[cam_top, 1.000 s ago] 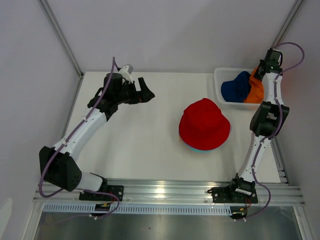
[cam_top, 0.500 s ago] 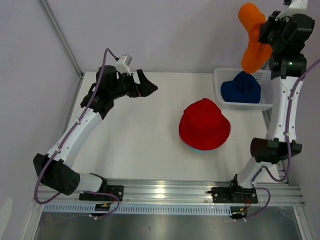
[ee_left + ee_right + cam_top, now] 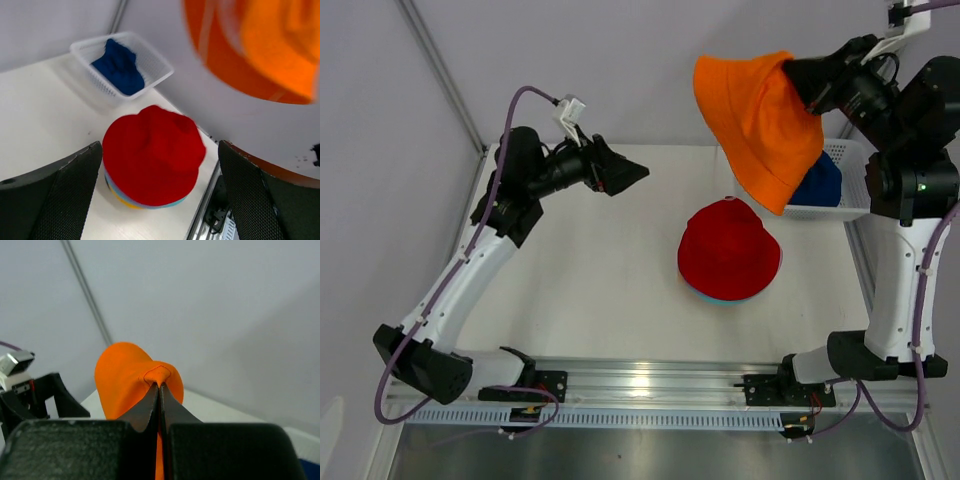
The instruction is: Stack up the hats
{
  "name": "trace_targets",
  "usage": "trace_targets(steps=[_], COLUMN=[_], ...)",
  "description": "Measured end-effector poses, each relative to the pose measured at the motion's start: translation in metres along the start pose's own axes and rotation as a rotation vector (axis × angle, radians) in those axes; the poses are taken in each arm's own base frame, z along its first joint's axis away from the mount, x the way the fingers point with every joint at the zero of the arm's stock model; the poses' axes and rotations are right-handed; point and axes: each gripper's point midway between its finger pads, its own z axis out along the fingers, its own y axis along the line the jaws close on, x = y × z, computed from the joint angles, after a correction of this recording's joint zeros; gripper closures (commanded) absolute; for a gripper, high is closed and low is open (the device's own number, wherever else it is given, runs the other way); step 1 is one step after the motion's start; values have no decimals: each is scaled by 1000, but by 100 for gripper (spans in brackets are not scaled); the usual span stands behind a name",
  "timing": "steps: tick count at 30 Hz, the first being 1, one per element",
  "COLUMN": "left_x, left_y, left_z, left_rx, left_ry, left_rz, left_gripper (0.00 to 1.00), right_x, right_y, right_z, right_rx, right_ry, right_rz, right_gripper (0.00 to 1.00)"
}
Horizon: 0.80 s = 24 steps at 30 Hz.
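I need to grab the orange hat by its brim edge point(image 3: 728, 145) point(image 3: 216, 71) with my left gripper next. This leaves the orange hat's opening free, so the hat can stack over the red one.
A red hat point(image 3: 729, 247) tops a stack at mid table, with teal and yellow brims showing under it in the left wrist view point(image 3: 152, 157). My right gripper point(image 3: 798, 76) is shut on the crown of an orange hat point(image 3: 760, 120) and holds it high above the table, behind the stack; the pinch shows in the right wrist view point(image 3: 159, 385). A dark blue hat point(image 3: 818, 183) lies in the white basket point(image 3: 848, 206) at the back right. My left gripper point(image 3: 632, 175) is open and empty, raised over the table left of the stack and pointing toward it point(image 3: 157, 190).
The basket stands against the table's right edge, at the back, far from the right arm's base at the near edge. A metal rail point(image 3: 650, 385) runs along the near edge. White walls with corner posts close in the back and sides.
My right gripper has lifted the orange hat out of the basket and swung it up and left toward the stack. My left gripper has risen and shifted a little right.
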Motion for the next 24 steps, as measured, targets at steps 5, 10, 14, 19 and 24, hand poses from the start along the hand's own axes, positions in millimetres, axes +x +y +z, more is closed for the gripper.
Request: trace_targets(steps=[5, 10, 14, 19, 24], left_x=[-24, -26, -10, 9, 14], left_y=[-51, -89, -86, -53, -37], left_z=[-13, 2, 36, 70, 88], left_rx=[180, 314, 318, 221, 198], left_ry=[-85, -116, -94, -76, -91], left_rz=[99, 74, -25, -125, -130], left_gripper=[0, 0, 0, 0, 1], right_x=[50, 89, 103, 109, 110], right_y=[16, 24, 32, 44, 53], right_z=[-4, -9, -11, -14, -20], right_rx=[-43, -55, -73, -104, -130], right_ry=[132, 218, 250, 269, 272], right_rz=[117, 197, 225, 236, 237], right_gripper=[100, 100, 100, 100, 100])
